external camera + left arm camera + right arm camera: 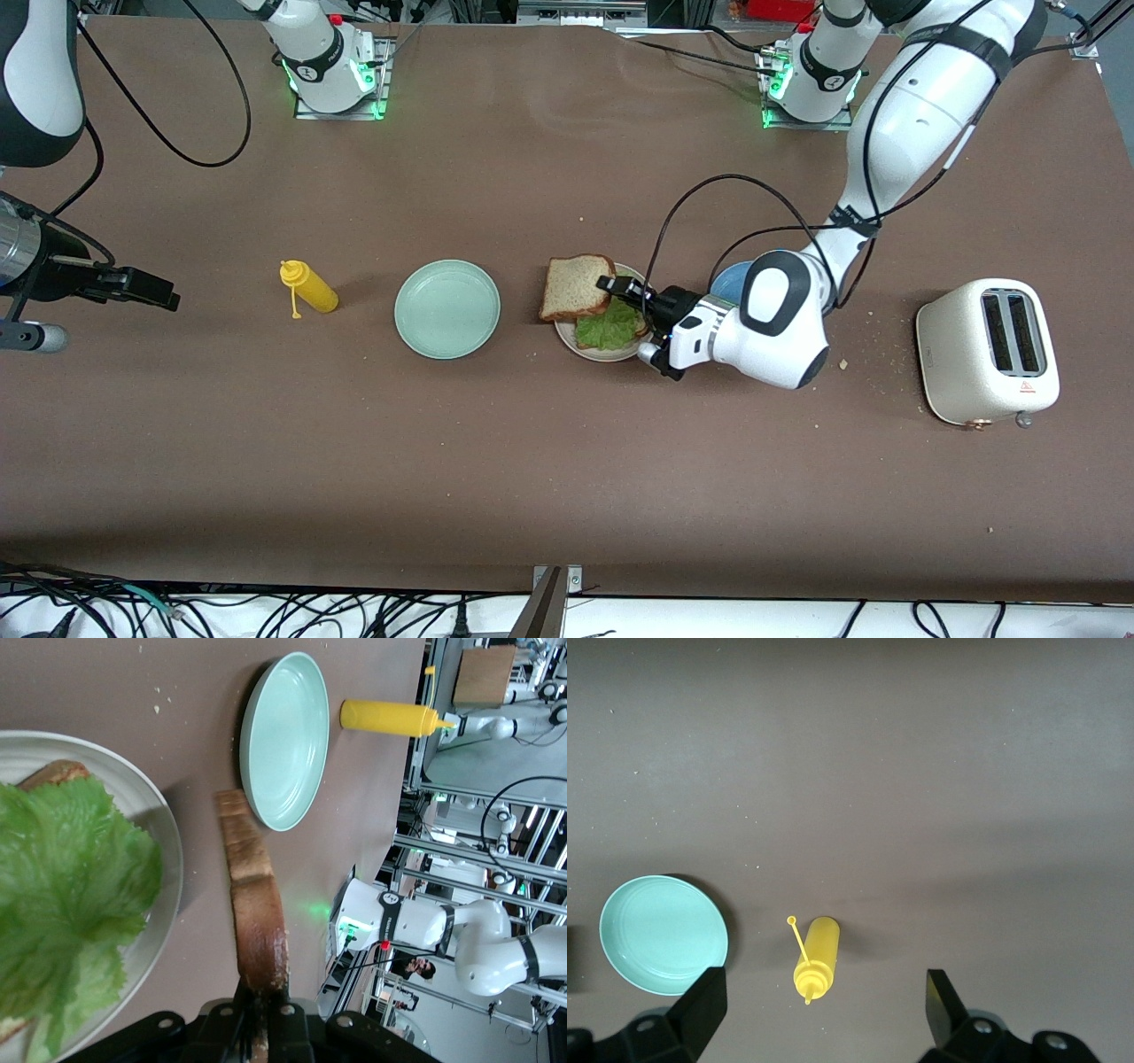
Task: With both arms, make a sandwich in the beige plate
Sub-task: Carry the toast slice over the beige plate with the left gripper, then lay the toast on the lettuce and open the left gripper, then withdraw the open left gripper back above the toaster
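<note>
I need to move the toast slice toward the lettuce leaf [607,326] before I open my left gripper. The slice is held too far to the right of the leaf, so it would miss if I opened now.
The beige plate [611,354] lies mid-table with a bottom toast slice [53,773] and a crinkled green lettuce leaf [607,326] on it. My left gripper [609,285] is shut on a second toast slice [576,288], holding it by one edge. The slice hangs over the plate's rim on the side toward the mint-green plate. In the left wrist view the held slice [252,904] stands edge-on beside the lettuce [71,904] and the plate rim [164,850]. My right gripper [159,292] is open and empty, waiting above the table at the right arm's end; its wrist view [824,1010] looks down on the yellow bottle.
A mint-green plate [447,308] lies beside the beige plate toward the right arm's end, with a yellow squeeze bottle [308,286] lying past it. A blue plate [731,279] shows partly under the left arm. A cream toaster [988,350] stands at the left arm's end.
</note>
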Available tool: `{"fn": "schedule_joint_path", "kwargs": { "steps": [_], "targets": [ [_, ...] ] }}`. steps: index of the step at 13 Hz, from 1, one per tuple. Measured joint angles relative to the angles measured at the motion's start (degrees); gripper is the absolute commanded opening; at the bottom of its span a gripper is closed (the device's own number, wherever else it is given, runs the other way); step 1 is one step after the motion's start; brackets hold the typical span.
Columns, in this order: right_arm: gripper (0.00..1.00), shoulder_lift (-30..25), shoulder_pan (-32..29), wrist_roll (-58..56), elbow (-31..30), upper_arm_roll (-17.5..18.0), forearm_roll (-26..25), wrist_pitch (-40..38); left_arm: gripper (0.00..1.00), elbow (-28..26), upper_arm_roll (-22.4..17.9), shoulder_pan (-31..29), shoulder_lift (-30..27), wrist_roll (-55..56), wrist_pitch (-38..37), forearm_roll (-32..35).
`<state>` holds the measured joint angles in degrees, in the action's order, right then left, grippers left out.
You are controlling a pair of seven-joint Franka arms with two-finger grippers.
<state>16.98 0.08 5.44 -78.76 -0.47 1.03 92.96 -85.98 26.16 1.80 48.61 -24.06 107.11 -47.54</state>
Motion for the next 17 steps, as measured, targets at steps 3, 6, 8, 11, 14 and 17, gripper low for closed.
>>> {"fn": "schedule_joint_path", "kwargs": {
  "steps": [3,6,8,11,14,17],
  "targets": [
    [0.99,0.0,0.0,0.1,0.0,0.3,0.0,0.0,0.03,0.0,-1.3,-1.2,1.0,-3.8,-0.3,0.0],
    [0.99,0.0,0.0,0.2,0.0,0.4,0.0,0.0,0.30,-0.2,-2.4,-2.2,1.1,-7.2,-1.0,0.0],
    [0.99,0.0,0.0,0.2,0.0,0.4,0.0,0.0,1.00,-1.1,-3.3,-2.2,2.0,-10.0,-1.2,0.0],
    [0.99,0.0,0.1,0.2,0.0,0.5,0.0,0.0,1.00,-1.4,-3.7,-2.5,3.9,-11.5,-1.1,0.0],
    [0.99,0.0,0.1,0.2,0.0,0.5,0.0,0.0,1.00,-0.8,-3.7,-3.7,3.2,-11.8,-1.2,2.4],
    [0.99,0.0,0.0,0.2,0.0,0.5,0.0,0.1,1.00,-0.1,-3.6,-5.1,-0.5,-11.8,-1.8,9.2]
  ]
}}
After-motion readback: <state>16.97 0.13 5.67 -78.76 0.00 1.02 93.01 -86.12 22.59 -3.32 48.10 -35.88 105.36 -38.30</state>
